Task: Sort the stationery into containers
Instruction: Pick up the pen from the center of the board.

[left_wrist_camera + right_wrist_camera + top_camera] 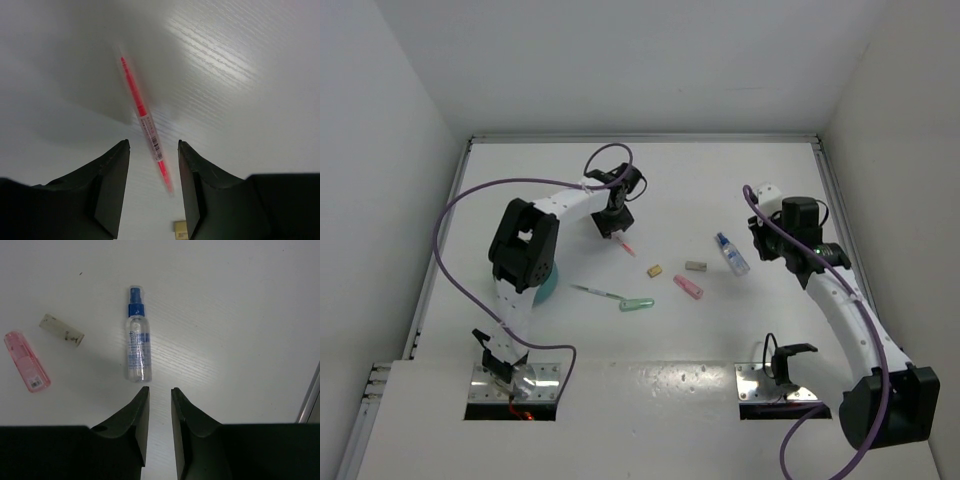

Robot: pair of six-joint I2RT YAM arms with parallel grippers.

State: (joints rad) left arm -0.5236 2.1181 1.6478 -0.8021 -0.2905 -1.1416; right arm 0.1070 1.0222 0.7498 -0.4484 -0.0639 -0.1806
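My left gripper isn't ready to close yet. Its fingers are above the pen and would miss it now, so the gripper needs to go lower first.
A thin pink-red pen (141,117) lies on the white table; my left gripper (153,146) hovers over it, open, with the pen's lower end between the jaws. From above, the left gripper (617,226) is just above that pen (626,244). My right gripper (160,388) is empty, its jaws a narrow gap apart, just short of the base of the clear blue-capped bottle (136,342). The top view shows the bottle (731,253) left of the right gripper (761,247). The teal cup (549,288) is mostly hidden under the left arm. No yellow marker is in view.
Two tan erasers (655,270) (695,266), a pink marker (688,287), a thin green pen (594,291) and a light-green marker (637,303) lie mid-table. The right wrist view shows one eraser (61,330) and the pink marker (27,361). White walls enclose the table.
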